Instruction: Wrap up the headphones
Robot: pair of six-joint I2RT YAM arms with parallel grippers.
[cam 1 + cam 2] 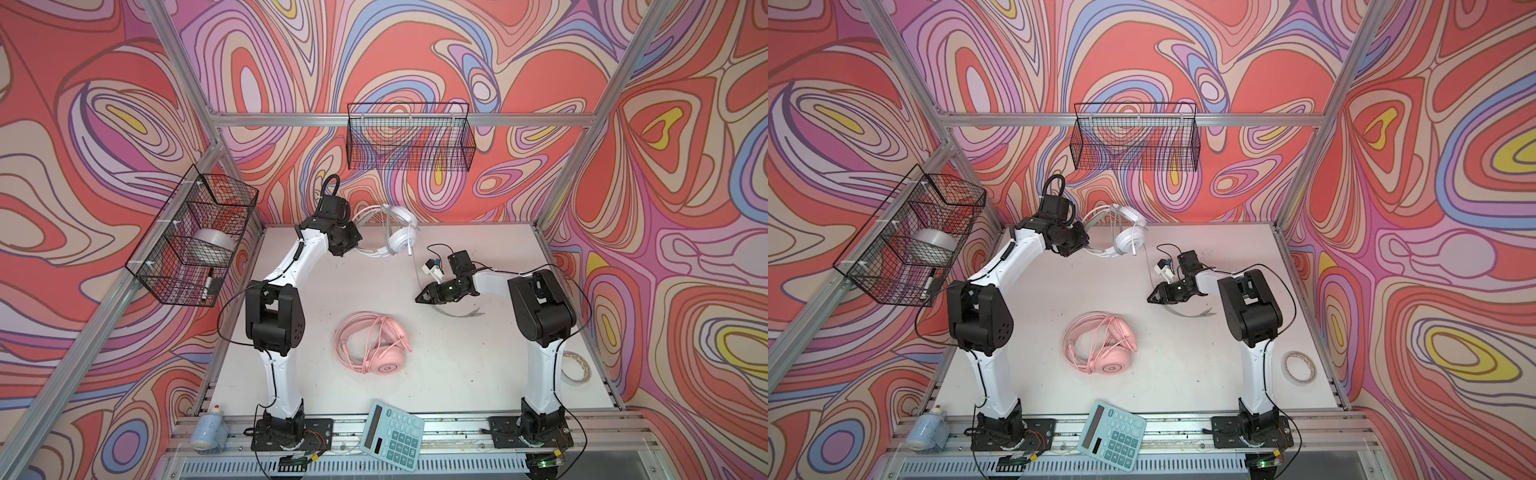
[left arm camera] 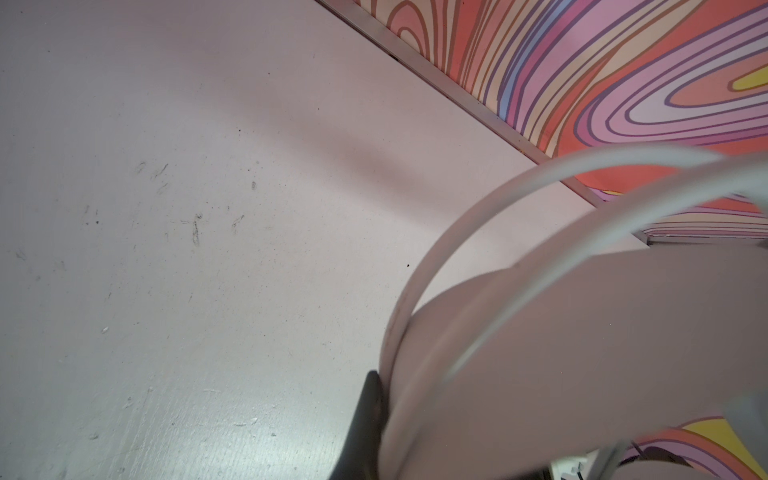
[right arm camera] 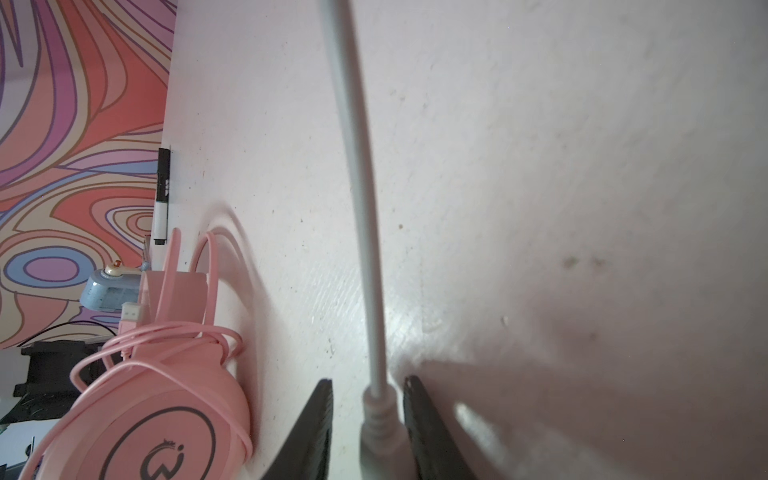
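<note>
My right gripper needs to grab the cable (image 3: 361, 208) by the two thin strands just past its splitter next and leave the length toward the headphones free. Then it can wrap the headphones.
The white headphones (image 1: 402, 241) (image 1: 1130, 240) hang above the back of the table, with my left gripper (image 1: 356, 245) (image 1: 1086, 245) shut on them. In the left wrist view one black finger (image 2: 365, 415) presses against the white headband (image 2: 419, 266). Their greyish cable (image 3: 361, 208) runs down to the table and passes between the parted fingers of my right gripper (image 1: 420, 298) (image 1: 1151, 298) (image 3: 368, 382). The cable's ribbed end (image 3: 380, 419) lies beside one finger, with a gap to the other. The pink headphones (image 1: 376, 345) (image 1: 1104, 349) (image 3: 166, 395) lie mid-table with their cable looped around them.
A teal calculator (image 1: 392, 436) leans over the front rail, with a small bottle (image 1: 206, 428) at front left. A tape roll (image 1: 1300, 368) lies at the right edge. Wire baskets hang on the left wall (image 1: 195, 237) and the back wall (image 1: 409, 137).
</note>
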